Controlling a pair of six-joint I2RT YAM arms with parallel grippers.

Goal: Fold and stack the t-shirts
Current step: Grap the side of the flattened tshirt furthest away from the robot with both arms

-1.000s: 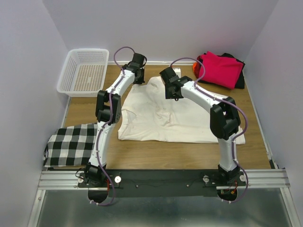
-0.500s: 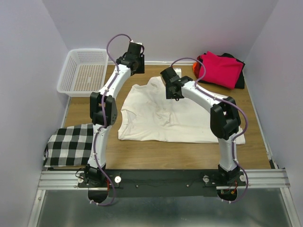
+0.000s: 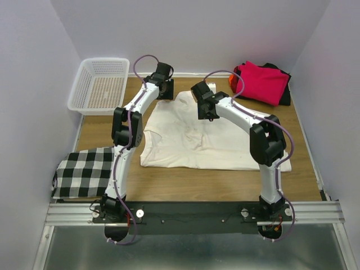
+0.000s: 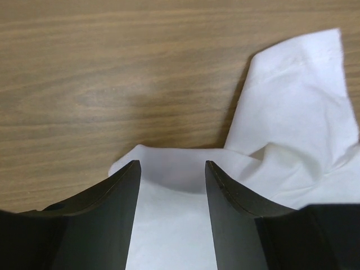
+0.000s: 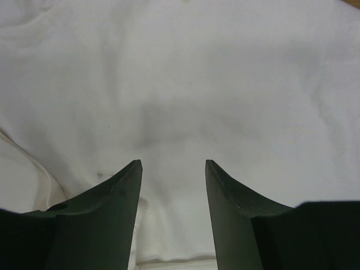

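Note:
My left gripper's fingers are still above the white fold's shaded edge and closing would miss, so it first goes lower, then closes on that edge.
A large cream t-shirt [image 3: 191, 138] lies spread flat in the middle of the wooden table [image 3: 101, 132]. My left gripper [image 3: 165, 94] stands open at the shirt's far left corner. In the left wrist view its fingers straddle a rounded fold of the white cloth [image 4: 292, 112] without pinching it, the left gripper [image 4: 172, 169] just over the fabric. My right gripper [image 3: 207, 115] hovers open over the shirt's upper middle; the right wrist view shows only cream fabric [image 5: 180, 84] under the right gripper [image 5: 173, 166]. A folded magenta-red t-shirt [image 3: 261, 81] sits on a black one [image 3: 286, 94] beside an orange one [image 3: 232, 82], back right.
A white mesh basket [image 3: 101, 84] stands at the back left. A black-and-white checked cloth [image 3: 84, 171] lies at the near left edge. Walls close in on three sides, and the arms' mounting rail [image 3: 197, 211] runs along the front.
My left gripper has opened and let go of the shirt's far left corner; the arm lifted briefly and came back down. The right arm has not moved.

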